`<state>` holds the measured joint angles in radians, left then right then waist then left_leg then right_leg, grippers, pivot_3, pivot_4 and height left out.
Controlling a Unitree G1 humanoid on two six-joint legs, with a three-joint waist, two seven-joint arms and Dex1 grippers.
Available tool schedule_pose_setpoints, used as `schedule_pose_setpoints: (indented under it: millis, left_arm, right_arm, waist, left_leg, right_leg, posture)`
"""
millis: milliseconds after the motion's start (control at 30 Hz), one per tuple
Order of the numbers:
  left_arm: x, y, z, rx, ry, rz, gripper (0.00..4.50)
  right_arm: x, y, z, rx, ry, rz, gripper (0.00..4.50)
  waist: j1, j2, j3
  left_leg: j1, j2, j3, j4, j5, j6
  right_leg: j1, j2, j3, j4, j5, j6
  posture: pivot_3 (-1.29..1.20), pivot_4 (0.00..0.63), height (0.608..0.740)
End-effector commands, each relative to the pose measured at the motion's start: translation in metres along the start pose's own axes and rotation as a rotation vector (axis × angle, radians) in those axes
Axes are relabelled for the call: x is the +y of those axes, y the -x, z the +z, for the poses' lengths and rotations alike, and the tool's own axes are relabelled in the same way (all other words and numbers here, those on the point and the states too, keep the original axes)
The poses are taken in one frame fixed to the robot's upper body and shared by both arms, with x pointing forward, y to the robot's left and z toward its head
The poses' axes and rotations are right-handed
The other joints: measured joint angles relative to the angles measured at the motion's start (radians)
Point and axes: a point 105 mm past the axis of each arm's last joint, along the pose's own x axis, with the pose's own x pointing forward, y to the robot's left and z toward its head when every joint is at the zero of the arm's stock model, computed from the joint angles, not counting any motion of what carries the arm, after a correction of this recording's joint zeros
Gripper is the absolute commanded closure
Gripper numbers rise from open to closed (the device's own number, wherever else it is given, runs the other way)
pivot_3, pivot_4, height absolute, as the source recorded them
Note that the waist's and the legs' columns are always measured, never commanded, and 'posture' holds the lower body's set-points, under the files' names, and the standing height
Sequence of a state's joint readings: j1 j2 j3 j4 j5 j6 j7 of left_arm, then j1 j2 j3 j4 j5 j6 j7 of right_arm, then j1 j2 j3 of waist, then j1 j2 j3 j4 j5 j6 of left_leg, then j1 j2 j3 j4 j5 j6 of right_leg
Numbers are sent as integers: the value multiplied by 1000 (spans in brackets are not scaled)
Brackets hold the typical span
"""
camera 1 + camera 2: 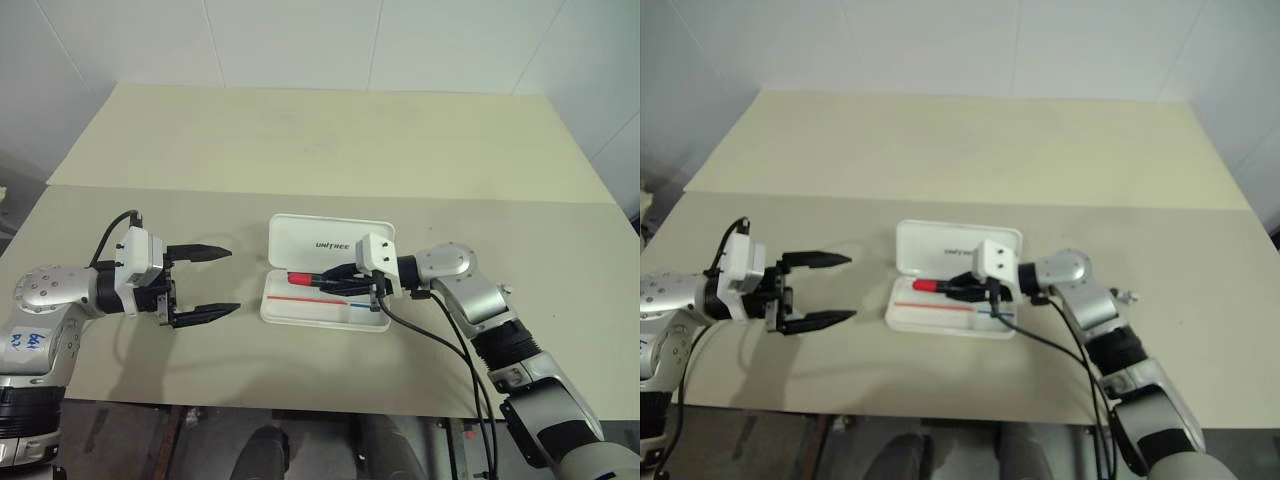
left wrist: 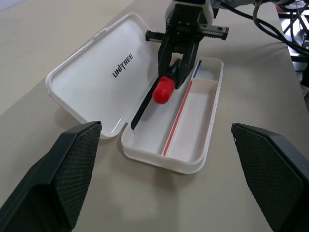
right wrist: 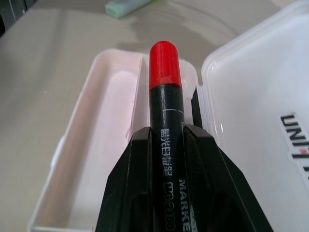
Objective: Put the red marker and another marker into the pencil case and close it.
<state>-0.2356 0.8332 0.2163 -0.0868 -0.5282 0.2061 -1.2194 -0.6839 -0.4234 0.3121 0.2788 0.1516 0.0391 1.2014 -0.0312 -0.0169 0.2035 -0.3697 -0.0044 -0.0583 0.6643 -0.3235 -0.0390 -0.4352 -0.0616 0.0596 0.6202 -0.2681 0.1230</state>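
Note:
The right gripper is holding the red marker over the rear section of the pencil case and needs to open now, as the red marker would lie in the pencil case.
The white pencil case (image 1: pixel 322 322) lies open in the middle of the table, its lid (image 2: pixel 96 82) flat behind the tray. My right gripper (image 1: pixel 335 278) is shut on the red marker (image 3: pixel 165 96), gripping its black barrel. It holds the marker level just above the tray's rear compartment, red cap (image 2: pixel 163 90) toward my left gripper. My left gripper (image 1: pixel 233 279) hovers open and holding nothing a short way left of the case, pointing at it. A light-green marker (image 3: pixel 126 7) lies on the table beyond the case's left end.
The case rests on a beige table (image 1: pixel 330 150) with wide bare room behind and to the right. The table's front edge (image 1: pixel 300 408) runs close below the case. A black cable (image 1: pixel 440 340) trails from the right wrist over the table toward that edge.

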Motion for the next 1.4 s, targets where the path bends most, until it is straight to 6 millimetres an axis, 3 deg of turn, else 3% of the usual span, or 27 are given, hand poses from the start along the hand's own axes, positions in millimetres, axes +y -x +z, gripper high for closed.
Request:
schedule_pose_setpoints:
  millis: [33,67,100,367,400,600,867,1133,1267,1400]
  left_arm:
    - [-2,-1,8,-18,-30,0,0]
    - [-2,-2,9,-18,-31,1,0]
    - [-2,-2,9,-18,-31,1,0]
    - [-2,-2,9,-21,-32,0,0]
    - [-2,-2,10,-21,-32,0,0]
    - [-6,0,11,-28,-19,35,0]
    - [-17,1,11,-70,35,224,0]
    - [-27,8,-3,-77,170,690,0]
    - [-27,26,-22,-12,282,1044,0]
    - [-34,37,-32,28,343,1229,0]
  right_arm:
    - [-3,-4,8,-11,51,8,3921]
    - [-3,-4,10,-16,49,9,3921]
    - [-4,-5,12,-20,55,3,3171]
    - [-9,-7,50,-158,62,-17,191]
    - [-9,-6,53,-166,61,-18,27]
    - [-1,14,85,-288,20,-17,27]
    - [4,58,96,-327,-6,-112,27]
    - [-9,117,84,-247,-30,-293,27]
    - [-15,133,74,-184,-26,-315,27]
    - [-17,133,74,-177,-17,-304,27]
  waist:
    - [0,0,0]
    - [0,0,0]
    - [0,0,0]
    - [-2,0,0]
    - [-2,0,0]
    - [0,0,0]
    - [3,0,0]
    - [4,0,0]
    - [4,-1,0]
    - [4,-2,-1]
  left_leg:
    - [0,0,0,0,0,0]
    - [0,0,0,0,0,0]
    - [0,0,0,0,0,0]
    - [0,0,0,0,1,-1]
    - [0,0,0,0,1,-1]
    - [0,0,-1,0,1,-1]
    - [-1,0,-8,0,0,0]
    - [1,0,-7,1,0,0]
    - [4,0,-4,2,1,0]
    - [7,-1,-1,2,1,0]
  right_leg:
    - [0,0,0,0,0,0]
    - [0,0,0,0,0,0]
    - [0,0,0,0,0,0]
    - [-1,0,0,1,0,0]
    - [-1,0,0,1,0,0]
    - [-1,0,0,1,0,0]
    - [-1,-1,0,0,0,0]
    - [0,-1,1,-2,0,0]
    - [5,0,0,-2,0,0]
    - [8,0,1,-2,1,0]
  posture:
    - [0,150,740]
    - [0,150,740]
    - [0,150,740]
    - [0,150,740]
    - [0,150,740]
    - [0,150,740]
    - [0,150,740]
    - [0,150,740]
    - [0,150,740]
    - [0,150,740]
